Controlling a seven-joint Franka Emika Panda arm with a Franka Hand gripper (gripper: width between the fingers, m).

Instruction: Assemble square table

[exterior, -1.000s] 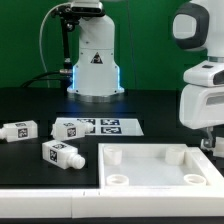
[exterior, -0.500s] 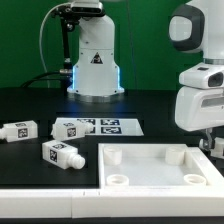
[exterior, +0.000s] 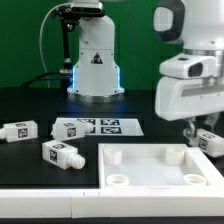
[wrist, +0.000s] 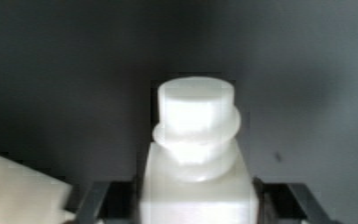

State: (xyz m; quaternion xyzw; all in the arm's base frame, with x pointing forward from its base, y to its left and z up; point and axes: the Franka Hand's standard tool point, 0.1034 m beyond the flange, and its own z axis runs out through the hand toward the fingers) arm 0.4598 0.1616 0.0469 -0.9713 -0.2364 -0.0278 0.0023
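Note:
The square end of the leg hangs above the black table in the exterior view, so my gripper should keep holding and first move about 11 cm across, toward the middle of the table behind the white tabletop, and about 3 cm down before letting go. If I opened now, the leg would drop short of that spot.
The white square table top (exterior: 160, 168) lies at the front of the table, rim up, with round sockets at its corners. My gripper (exterior: 205, 135) hangs over its far corner on the exterior view's right, shut on a white leg (exterior: 210, 141) with a black-and-white tag. In the wrist view the leg (wrist: 197, 130) stands out between the dark fingers (wrist: 108, 200), its round end away from them. A pale corner of the top (wrist: 16, 195) shows beside it. Three more tagged legs lie on the exterior view's left: one (exterior: 19, 130), another (exterior: 61, 153), and a third (exterior: 70, 127).
The marker board (exterior: 112, 126) lies flat behind the top, with one leg resting on its end. The white robot base (exterior: 95, 62) with a triangle sticker stands at the back. A white ledge (exterior: 50, 205) runs along the front edge.
The arm with the leg has moved toward the exterior view's left, from the frame's edge to above the top's far corner. The other legs and the top have not moved.

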